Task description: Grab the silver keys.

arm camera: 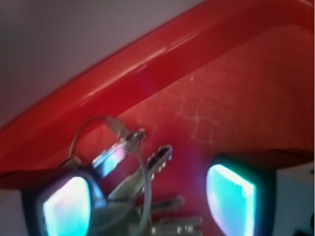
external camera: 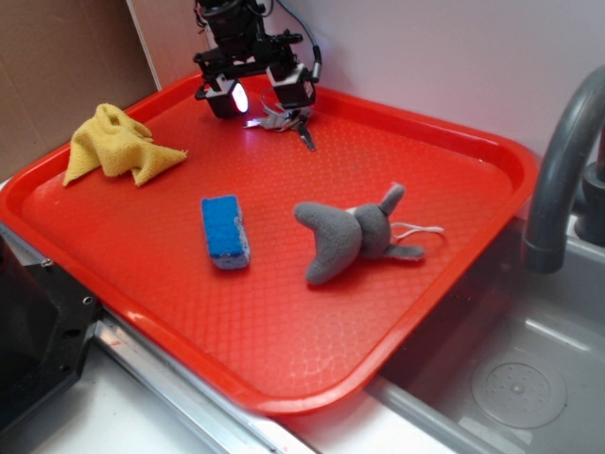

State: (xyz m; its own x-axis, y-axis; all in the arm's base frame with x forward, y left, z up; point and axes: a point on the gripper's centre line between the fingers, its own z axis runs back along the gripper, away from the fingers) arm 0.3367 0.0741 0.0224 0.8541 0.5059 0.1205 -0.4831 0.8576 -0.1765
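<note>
I will grab the silver keys' thin wire ring with my gripper next, so I can lift the whole bunch off the red tray.
The silver keys (external camera: pixel 284 120) lie on the red tray (external camera: pixel 444 151) near its far rim. My gripper (external camera: pixel 260 97) is low over them, open, with its two lit fingertips on either side of the bunch. In the wrist view the keys (arm camera: pixel 147 196) and their thin wire ring fan out between the two glowing fingertips (arm camera: pixel 66 206), closer to the left one. The gripper (arm camera: pixel 147 204) holds nothing; a wide gap shows to the right of the keys.
A yellow cloth (external camera: pixel 118 144) lies at the tray's far left. A blue sponge (external camera: pixel 225 231) and a grey plush toy (external camera: pixel 352 238) lie mid-tray. A grey faucet (external camera: pixel 558 161) and sink (external camera: pixel 510 378) are at the right. The tray's raised rim (arm camera: pixel 123 69) runs just behind the keys.
</note>
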